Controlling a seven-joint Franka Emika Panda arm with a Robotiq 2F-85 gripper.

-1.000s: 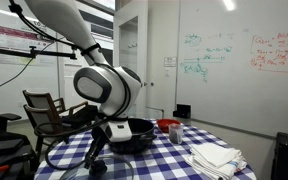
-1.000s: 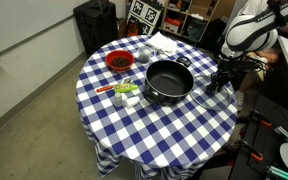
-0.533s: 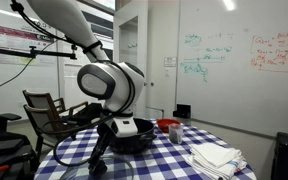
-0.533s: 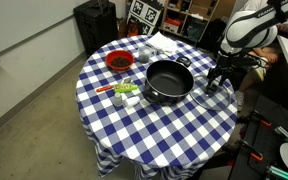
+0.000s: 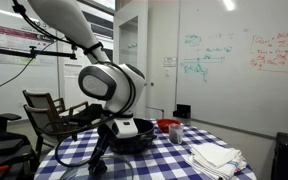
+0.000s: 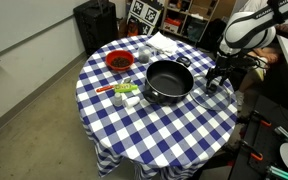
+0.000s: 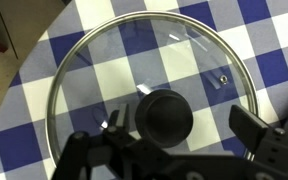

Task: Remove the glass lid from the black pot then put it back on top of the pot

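Observation:
The glass lid (image 6: 216,94) would stay on the checked tablecloth if I lifted now: my open fingers have gaps beside the lid's knob.
The glass lid (image 7: 154,70) lies flat on the blue-and-white checked tablecloth, its dark knob (image 7: 164,115) facing up. My gripper (image 7: 179,121) hovers right over the knob, open, with a finger standing apart on each side of it. In an exterior view the lid (image 6: 216,94) rests on the table just beside the uncovered black pot (image 6: 169,82), with the gripper (image 6: 220,80) above it. Elsewhere the pot (image 5: 134,133) shows behind the arm; the lid is hard to make out there.
A red bowl (image 6: 119,62) and small green and orange items (image 6: 125,90) sit beyond the pot. White cloths (image 6: 164,42) lie at the table's far side. The round table's edge (image 6: 234,120) is close to the lid. A chair (image 5: 44,110) stands behind.
The jaws, wide open, have moved into place around the lid's knob, not yet gripping it. The lid stays on the cloth; the arm has barely moved.

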